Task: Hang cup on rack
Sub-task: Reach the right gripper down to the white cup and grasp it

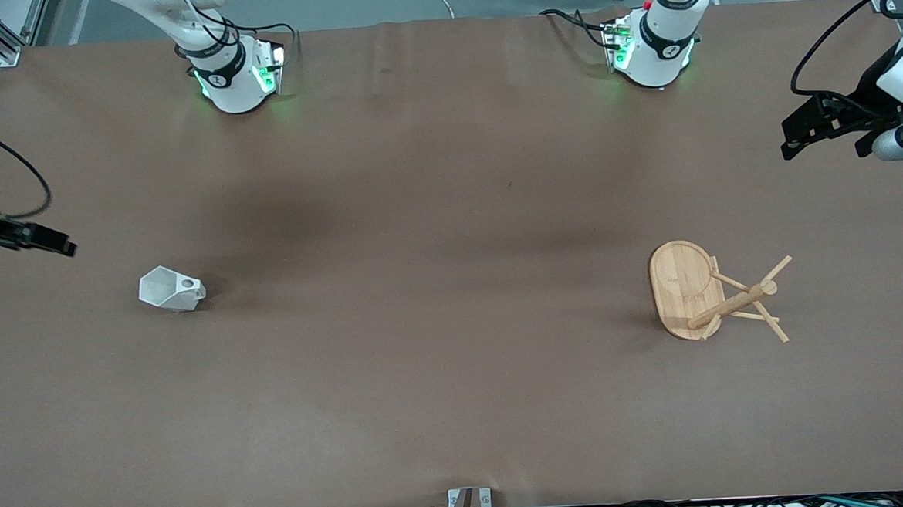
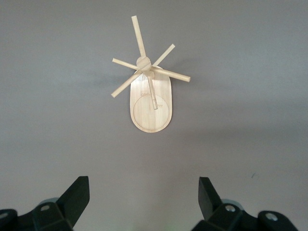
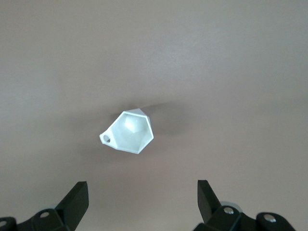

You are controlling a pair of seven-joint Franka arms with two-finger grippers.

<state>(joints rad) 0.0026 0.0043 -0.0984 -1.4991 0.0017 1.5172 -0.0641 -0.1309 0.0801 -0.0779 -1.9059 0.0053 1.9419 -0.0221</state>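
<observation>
My right gripper should grab the cup by its rim (image 3: 149,127) next. Then the cup's tab handle (image 3: 106,138) stays free to hang on the rack.
The white faceted cup (image 1: 171,290) sits on the brown table toward the right arm's end, its tab handle with the round hole pointing toward the table's middle. In the right wrist view the cup (image 3: 130,132) shows its open mouth. My right gripper (image 3: 143,188) is open and empty, up in the air at that table end (image 1: 63,247), apart from the cup. The bamboo rack (image 1: 712,290) stands upright toward the left arm's end, seen from above in the left wrist view (image 2: 149,108). My left gripper (image 2: 144,185) is open and empty, up in the air at that table end (image 1: 792,141).
The brown table cover (image 1: 438,285) is bare between cup and rack. Both arm bases (image 1: 233,72) (image 1: 653,42) stand along the table's farthest edge. A small metal bracket (image 1: 468,501) sits at the nearest edge.
</observation>
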